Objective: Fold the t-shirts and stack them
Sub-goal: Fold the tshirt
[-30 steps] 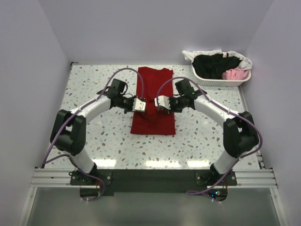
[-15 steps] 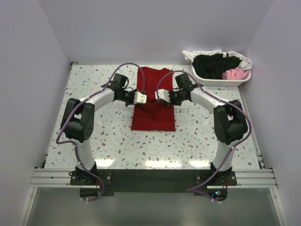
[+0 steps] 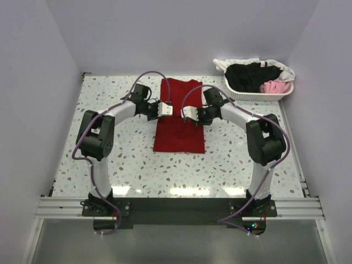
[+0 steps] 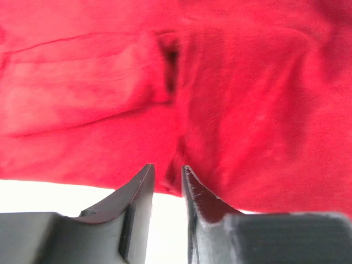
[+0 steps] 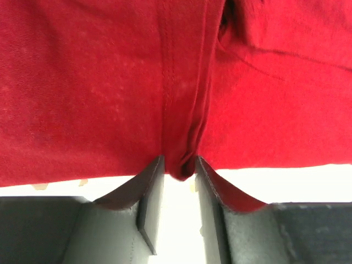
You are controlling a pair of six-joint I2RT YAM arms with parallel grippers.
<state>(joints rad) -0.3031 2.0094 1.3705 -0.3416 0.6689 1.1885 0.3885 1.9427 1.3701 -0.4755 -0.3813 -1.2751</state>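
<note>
The dark red t-shirt has the bunched fold at its side edge [image 5: 182, 167], opposite my left gripper. My right gripper needs to leave that fold and grab the t-shirt at its near right corner next, to fold it evenly.
A dark red t-shirt [image 3: 179, 132] lies folded into a long strip down the middle of the table. In the top view my left gripper [image 3: 166, 109] sits at its left edge and my right gripper [image 3: 187, 114] at its right edge, facing each other. In the left wrist view the left gripper [image 4: 168, 168] has its jaws slightly apart, with a small ridge of the red shirt [image 4: 236, 110] at the tips. The right gripper [image 5: 180, 159] also stands parted, and a bunched fold of the red shirt [image 5: 82, 99] hangs loosely between its fingertips.
A white slotted basket [image 3: 258, 95] stands at the back right. It holds a black t-shirt [image 3: 250, 76], a pink one [image 3: 274, 86] and a white one [image 3: 247, 62] draped over the rim. Grey walls enclose the speckled table [image 3: 110, 93] on three sides.
Both grippers carried the shirt's near part toward the far end and came closer to the back. Their jaws, shut before, have parted.
</note>
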